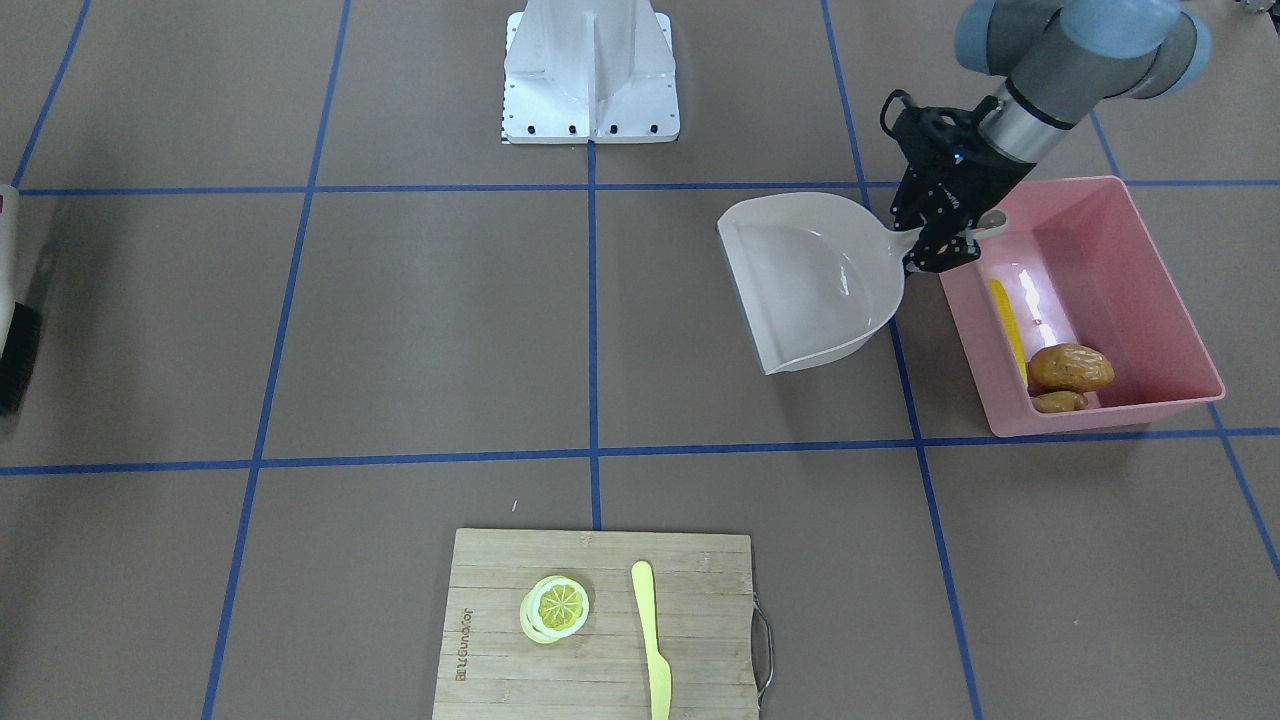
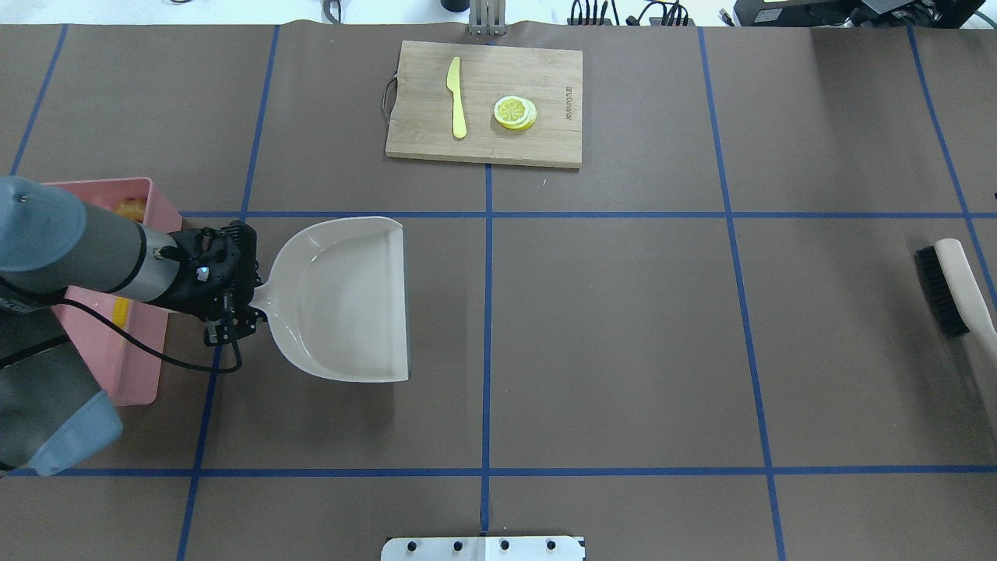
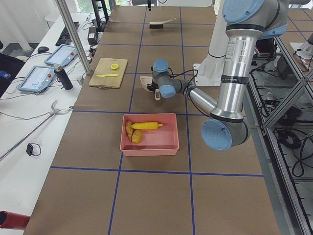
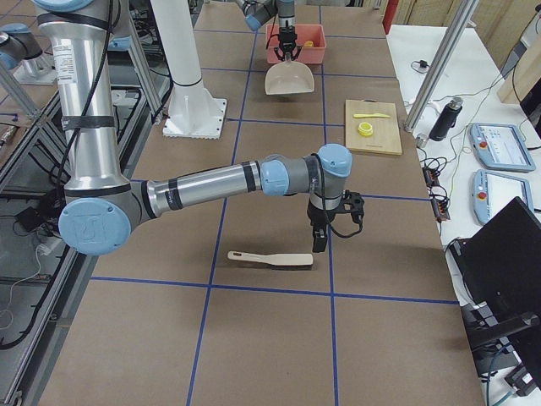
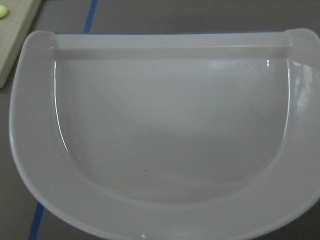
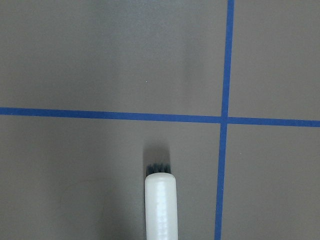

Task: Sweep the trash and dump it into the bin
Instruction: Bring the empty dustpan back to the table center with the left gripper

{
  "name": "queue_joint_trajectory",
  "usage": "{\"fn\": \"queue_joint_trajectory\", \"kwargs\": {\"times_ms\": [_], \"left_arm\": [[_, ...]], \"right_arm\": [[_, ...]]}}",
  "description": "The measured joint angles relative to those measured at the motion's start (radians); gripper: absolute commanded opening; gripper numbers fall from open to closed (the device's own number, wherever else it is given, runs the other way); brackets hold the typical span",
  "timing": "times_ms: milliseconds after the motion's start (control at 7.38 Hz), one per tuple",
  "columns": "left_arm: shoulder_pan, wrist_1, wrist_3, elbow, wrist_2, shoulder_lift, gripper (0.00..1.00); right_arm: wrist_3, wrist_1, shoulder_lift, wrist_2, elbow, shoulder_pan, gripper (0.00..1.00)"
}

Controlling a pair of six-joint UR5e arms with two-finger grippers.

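The robot's left gripper should stay closed on the dustpan (image 1: 810, 280) until the dustpan lies flat on the tabletop, because its handle end (image 1: 993, 222) sticks out over the pink bin's rim. The gripper needs to move about 9 cm away from the bin, toward the table center, and lower about 6 cm before letting go.
The trash lies inside the pink bin (image 1: 1150, 270): a yellow corn cob (image 1: 1008, 325) along its wall, an orange-brown potato (image 1: 1070, 367) and a tan ginger root (image 1: 1059, 402) in one corner. My left gripper (image 1: 938, 245) is shut on the handle of the beige dustpan (image 1: 810, 280), right beside the bin's rim. The pan's inside (image 5: 170, 135) holds nothing. My right gripper (image 4: 321, 241) hangs over the bristle end of the brush (image 4: 270, 256); I cannot tell whether it is open or shut.
A wooden cutting board (image 1: 600, 620) carries a lemon slice (image 1: 555, 607) and a yellow knife (image 1: 652, 640) at the table's far side from the robot. The white robot base (image 1: 590, 75) stands at the centre. The brush (image 2: 954, 284) is at the far right.
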Motion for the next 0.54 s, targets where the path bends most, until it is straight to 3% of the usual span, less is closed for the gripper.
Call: {"fn": "queue_joint_trajectory", "kwargs": {"times_ms": [542], "left_arm": [[0.034, 0.005, 0.004, 0.151, -0.004, -0.162, 0.00]], "right_arm": [[0.000, 0.003, 0.008, 0.001, -0.004, 0.001, 1.00]]}}
